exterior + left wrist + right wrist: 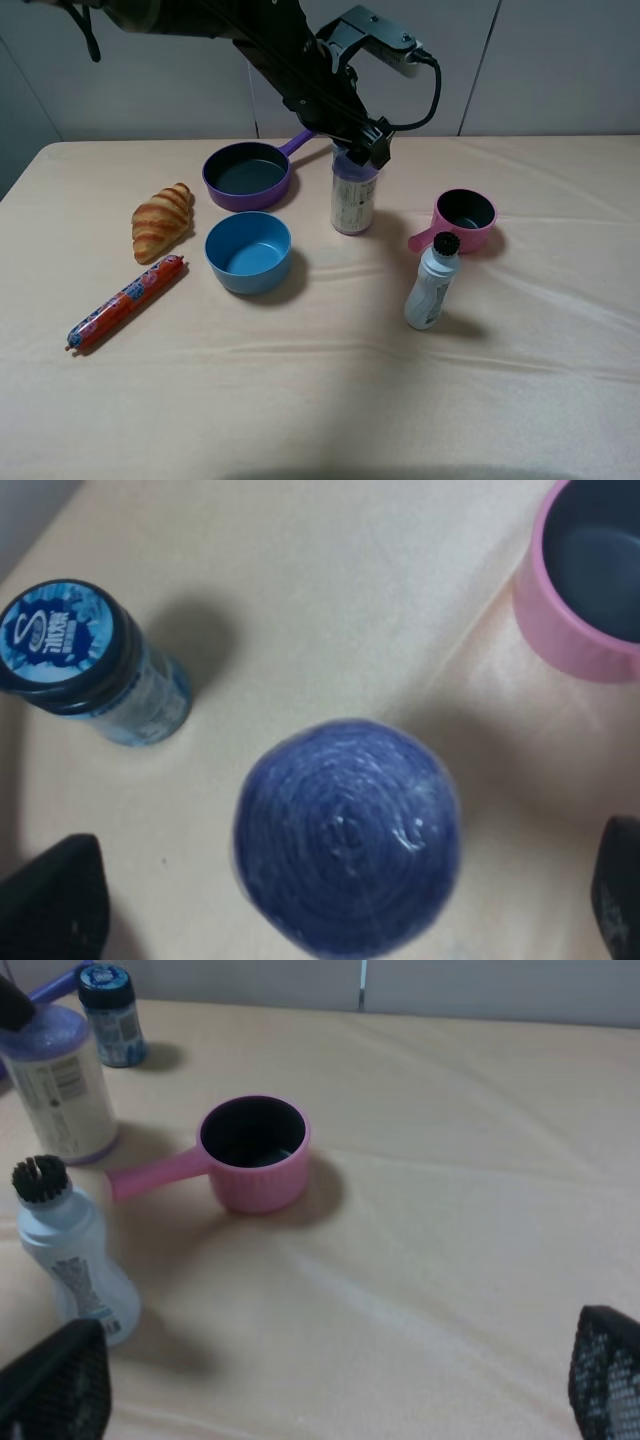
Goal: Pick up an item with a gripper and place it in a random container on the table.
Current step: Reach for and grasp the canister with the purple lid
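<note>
The clear jar has to go in the purple frying pan (246, 176), so the robot's left gripper should next grab the jar by its body, just below the purple lid (356, 167).
The item, a tall cylinder (352, 200) with a purple top and pale label, stands upright on the table (400, 400) just right of the container. The container is a purple frying pan (246, 176) with a dark interior. My left gripper (366, 150) hovers right over the cylinder's lid (347, 830). Its fingers (55, 900) are spread wide to either side of the lid, with gaps, so it is open and empty. My right gripper (330, 1390) is open and empty above bare cloth; it does not show in the exterior view. The cylinder also shows in the right wrist view (60, 1085).
A blue bowl (248, 252) sits in front of the pan. A pink saucepan (465, 220) and a white squeeze bottle (432, 282) stand right of the cylinder. A small blue jar (95, 665) stands behind it. A croissant (162, 220) and a sausage (127, 302) lie at the left.
</note>
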